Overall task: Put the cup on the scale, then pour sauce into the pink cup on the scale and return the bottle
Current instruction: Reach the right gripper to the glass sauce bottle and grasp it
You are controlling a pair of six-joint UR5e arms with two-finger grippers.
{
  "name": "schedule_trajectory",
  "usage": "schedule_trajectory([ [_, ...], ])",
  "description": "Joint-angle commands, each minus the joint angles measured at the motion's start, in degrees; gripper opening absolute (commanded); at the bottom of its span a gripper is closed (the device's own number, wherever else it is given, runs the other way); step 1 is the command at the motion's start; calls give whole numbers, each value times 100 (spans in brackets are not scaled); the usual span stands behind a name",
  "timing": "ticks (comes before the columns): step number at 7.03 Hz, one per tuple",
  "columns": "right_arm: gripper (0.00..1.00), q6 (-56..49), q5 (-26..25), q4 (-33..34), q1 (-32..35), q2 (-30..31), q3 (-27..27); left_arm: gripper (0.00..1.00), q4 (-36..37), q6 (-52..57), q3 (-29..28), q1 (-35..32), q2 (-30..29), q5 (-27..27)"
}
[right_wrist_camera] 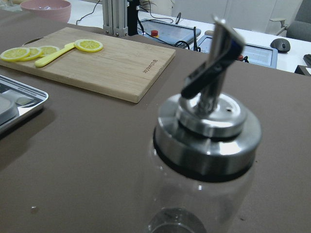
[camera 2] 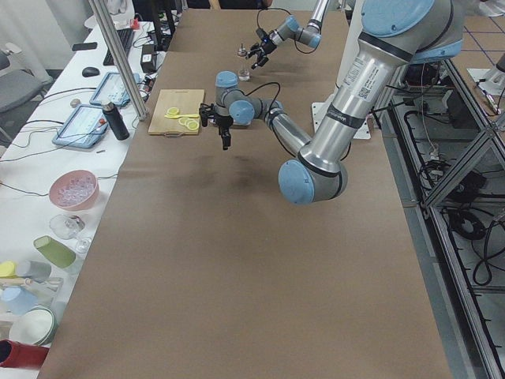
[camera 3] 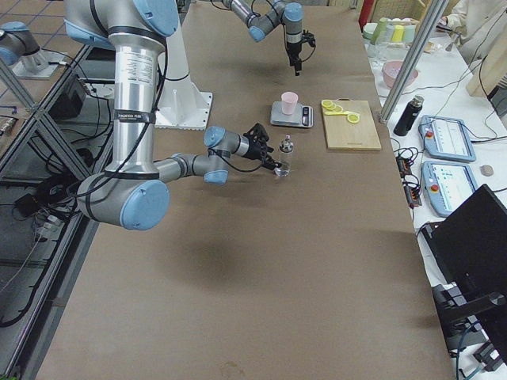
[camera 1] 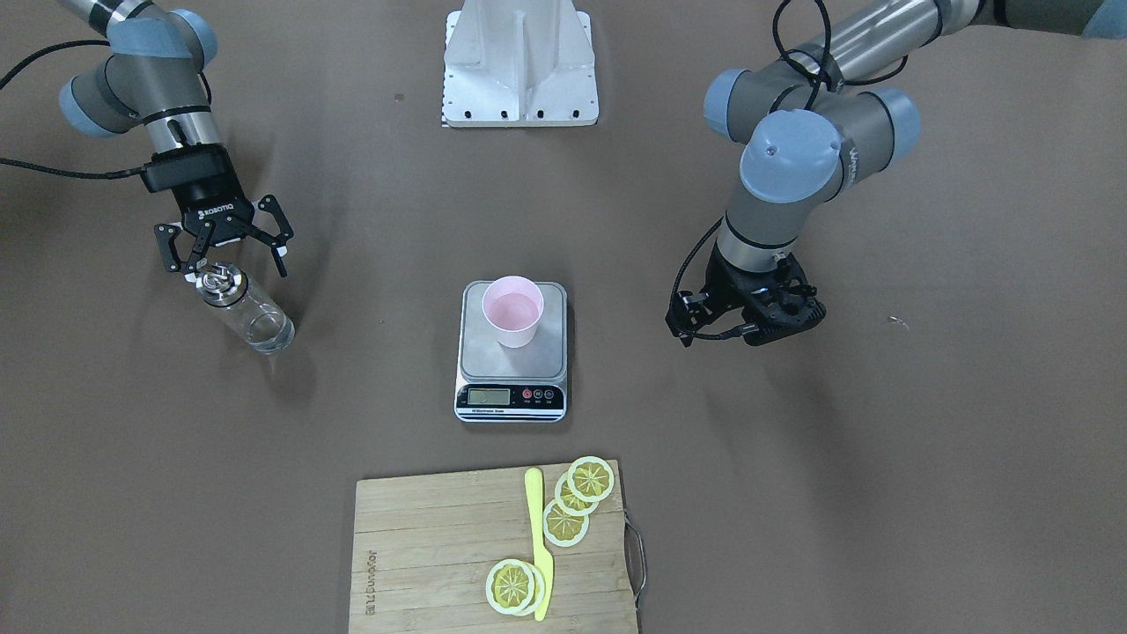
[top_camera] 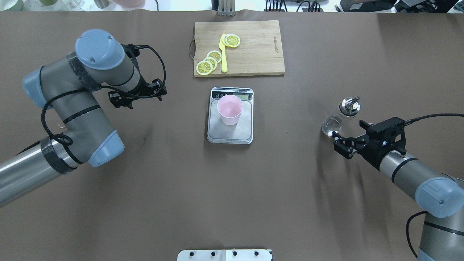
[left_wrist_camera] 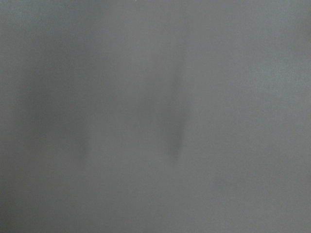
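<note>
My right gripper needs to pour sauce into the pink cup (camera 1: pixel 512 310), so next it should grab the glass bottle by its body below the metal cap (camera 1: pixel 252 310).
The pink cup (camera 1: pixel 512 310) stands upright on the silver scale (camera 1: pixel 548 354) at the table's middle; both also show in the overhead view, cup (top_camera: pixel 229 109) on scale (top_camera: pixel 217 131). The clear glass bottle (top_camera: pixel 340 116) with its metal spout stands upright on the table on my right side. My right gripper (top_camera: pixel 348 131) is open just behind the bottle (camera 1: pixel 245 310), jaws spread at the height of its body, below the cap, not touching it. The bottle (right_wrist_camera: pixel 204 145) fills the right wrist view. My left gripper (camera 1: pixel 748 319) points down over bare table, away from the scale; its fingers are visible.
A wooden cutting board (top_camera: pixel 253 50) with lemon slices and a yellow knife lies beyond the scale on the operators' side; it also shows in the right wrist view (right_wrist_camera: pixel 121 68). The white robot base (camera 1: pixel 519 62) sits at my table edge. The left wrist view is blurred grey.
</note>
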State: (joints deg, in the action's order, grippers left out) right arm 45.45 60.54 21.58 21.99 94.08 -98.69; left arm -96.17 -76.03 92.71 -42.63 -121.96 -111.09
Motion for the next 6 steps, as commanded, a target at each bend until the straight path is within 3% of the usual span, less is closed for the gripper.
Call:
schedule_trajectory([
  [1, 99, -315, -42, -443, 86, -179, 394, 98, 1, 0, -25, 0, -4, 0],
  [6, 95, -344, -16, -444, 314, -443, 517, 98, -148, 0, -121, 0, -4, 0],
])
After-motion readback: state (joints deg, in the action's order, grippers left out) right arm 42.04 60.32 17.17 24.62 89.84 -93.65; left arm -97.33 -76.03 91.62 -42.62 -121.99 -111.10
